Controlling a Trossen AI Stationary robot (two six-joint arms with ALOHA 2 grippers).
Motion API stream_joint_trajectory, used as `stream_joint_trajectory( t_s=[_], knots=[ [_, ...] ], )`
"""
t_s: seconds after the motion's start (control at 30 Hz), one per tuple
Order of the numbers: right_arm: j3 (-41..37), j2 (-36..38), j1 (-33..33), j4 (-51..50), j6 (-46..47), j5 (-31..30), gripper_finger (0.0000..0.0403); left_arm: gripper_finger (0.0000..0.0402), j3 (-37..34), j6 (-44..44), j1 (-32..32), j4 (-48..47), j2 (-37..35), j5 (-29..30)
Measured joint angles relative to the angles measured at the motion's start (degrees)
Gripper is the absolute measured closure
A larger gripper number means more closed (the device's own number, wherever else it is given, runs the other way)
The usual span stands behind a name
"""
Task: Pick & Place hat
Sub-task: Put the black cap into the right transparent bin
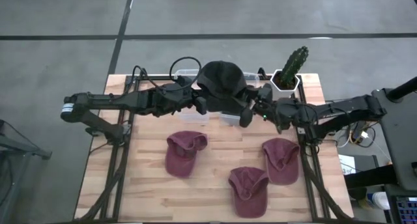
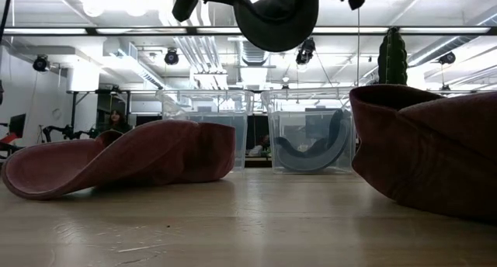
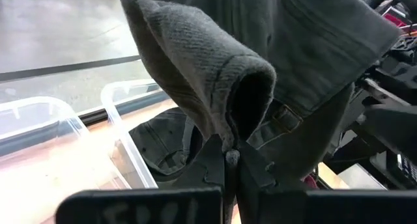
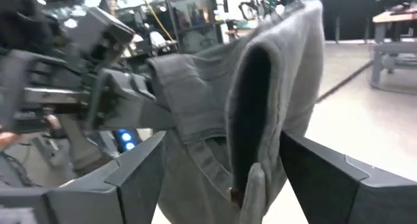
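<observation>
The robot's right gripper should place the dark grey cap in the clear bin, so it should grab the cap by its folded cloth edge.
A dark grey cap hangs in the air between both arms, above the clear bins at the table's far edge; its crown sags down in the low view. My left gripper is shut on it from the left. My right gripper is open on the cap's right side. In the right wrist view its fingers stand wide apart on either side of a fold of the cap; whether they touch it I cannot tell. Three maroon caps lie on the table nearer the front. My left gripper pinches the grey cap's rim edge between its two shut fingers, at a folded-over part with more than one layer. The cap is lifted clear of the table and rises past the fingers, curling over.
Two clear bins stand side by side at the far edge; the right one holds a grey cap. A cactus in a white pot stands at the far right corner. Bare wood shows between the maroon caps.
</observation>
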State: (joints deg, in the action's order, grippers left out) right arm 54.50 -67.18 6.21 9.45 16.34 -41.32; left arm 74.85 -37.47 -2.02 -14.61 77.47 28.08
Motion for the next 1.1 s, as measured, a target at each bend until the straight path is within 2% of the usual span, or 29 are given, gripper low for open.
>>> stream_joint_trajectory(
  t_s=[0.13,0.27,0.63,0.9,1.1],
  knots=[
    [1.96,-2.68,-1.14,-0.56,0.4,-0.24,0.0136,0.0394,0.0,0.25,0.0,0.02,0.0,-0.15],
    [3.82,-3.83,-2.23,-1.85,1.84,-0.76,0.0178,0.0394,0.0,0.28,0.0,-0.14,-0.01,-0.42],
    [5.31,-2.99,-3.29,-6.38,2.68,-1.12,0.038,0.0384,0.0,0.37,-0.09,-0.22,-0.11,-0.63],
    [5.08,-3.05,-3.56,-6.75,2.77,-2.37,0.0389,0.0378,0.0,0.7,-0.13,-0.31,-0.11,-0.7],
    [5.04,-2.92,-3.62,-7.14,2.77,-2.38,0.039,0.0375,-0.01,4.85,-0.13,-0.28,-0.12,-0.95]
  ],
)
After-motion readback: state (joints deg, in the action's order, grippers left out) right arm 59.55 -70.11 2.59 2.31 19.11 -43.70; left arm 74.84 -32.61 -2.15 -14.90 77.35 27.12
